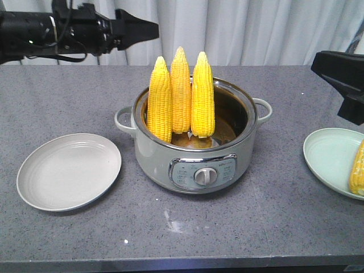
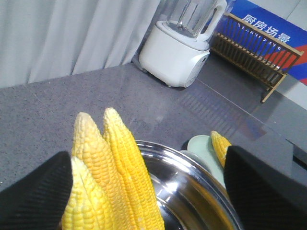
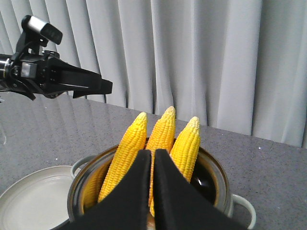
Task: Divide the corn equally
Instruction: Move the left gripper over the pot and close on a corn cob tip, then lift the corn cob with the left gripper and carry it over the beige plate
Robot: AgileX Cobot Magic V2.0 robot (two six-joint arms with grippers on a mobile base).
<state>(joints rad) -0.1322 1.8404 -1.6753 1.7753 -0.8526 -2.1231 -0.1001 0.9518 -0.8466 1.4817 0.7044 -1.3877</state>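
Next, my left gripper grabs a cob by its upright tip (image 1: 160,68) to share the corn out onto the off-white plate (image 1: 68,170).
Three yellow cobs of corn (image 1: 181,91) stand upright, tips up, leaning on the left side of a grey electric pot (image 1: 170,165) at mid-table. A fourth cob (image 1: 358,168) lies on the pale green plate (image 1: 330,156) at the right edge. An off-white plate (image 1: 68,170) left of the pot holds nothing. My left gripper (image 1: 149,28) hovers high behind and left of the pot; in its wrist view it (image 2: 146,155) is open, its fingers wide apart above the cobs (image 2: 120,163). My right gripper (image 3: 153,152) is shut on nothing, right of the pot and pointing at it.
A white blender (image 2: 177,48) and a wooden rack (image 2: 254,52) stand on the far counter. Curtains hang behind the table. The pot's side handles (image 1: 263,108) stick out left and right. Grey tabletop runs in front of the pot to the near edge.
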